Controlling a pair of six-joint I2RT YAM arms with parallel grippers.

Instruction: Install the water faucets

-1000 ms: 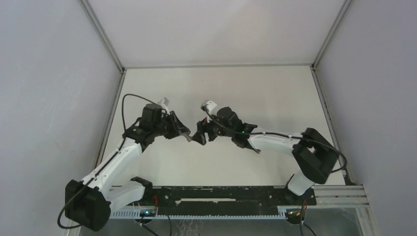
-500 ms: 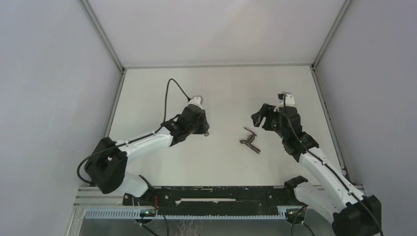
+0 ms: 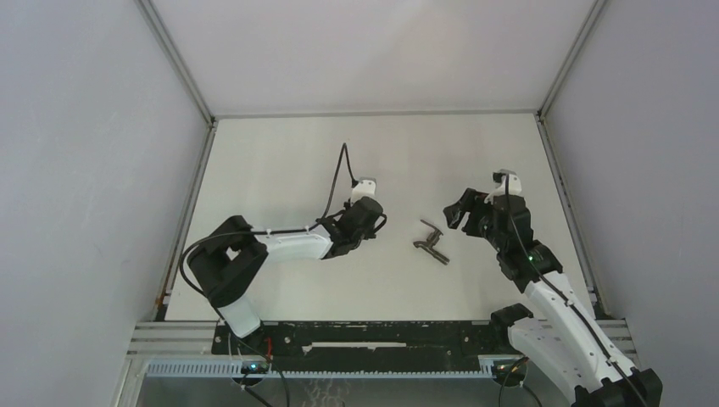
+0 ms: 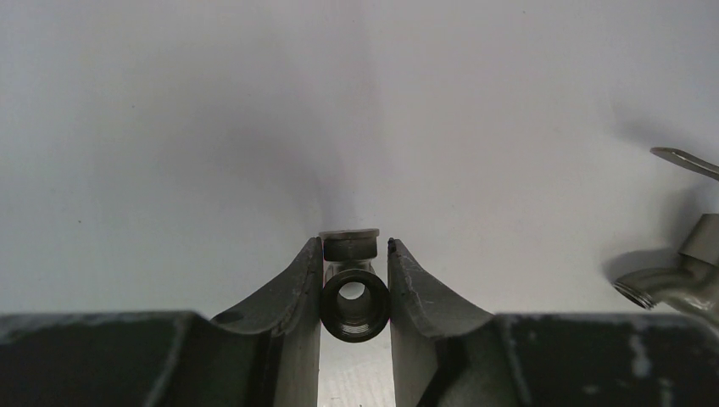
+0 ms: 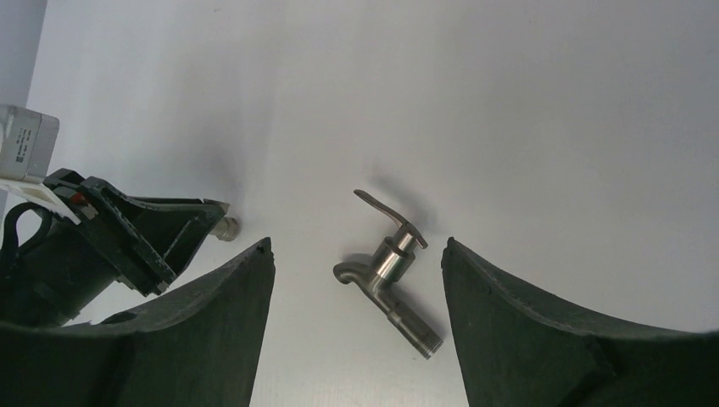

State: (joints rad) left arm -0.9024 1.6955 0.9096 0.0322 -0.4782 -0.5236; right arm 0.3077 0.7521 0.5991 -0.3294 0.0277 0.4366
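My left gripper is ready to open: the empty white table is close below the short stubby fitting (image 4: 354, 297). The fitting would rest on the table and miss the tap stem.
The tap stem with its thin lever handle (image 3: 431, 243) lies flat on the white table between the two grippers. It also shows in the right wrist view (image 5: 388, 273), and at the right edge of the left wrist view (image 4: 678, 270). My left gripper (image 3: 374, 223) (image 4: 356, 246) is shut on the short stubby fitting (image 4: 354, 297), whose threaded bore faces the camera. It is held low over the table, left of the stem. In the right wrist view the fitting's end (image 5: 225, 228) pokes out of the left gripper. My right gripper (image 3: 458, 214) (image 5: 356, 246) is open and empty, above and just right of the stem.
The white table (image 3: 280, 170) is enclosed by grey walls at left, right and back. A black rail (image 3: 373, 337) runs along the near edge by the arm bases. The left arm's cable (image 3: 339, 174) loops above its wrist.
The left gripper has carried the fitting rightward and nearer, closer to the stem. The right gripper has moved far rightward. One second ago both grippers met mid-table; the stem now lies alone.
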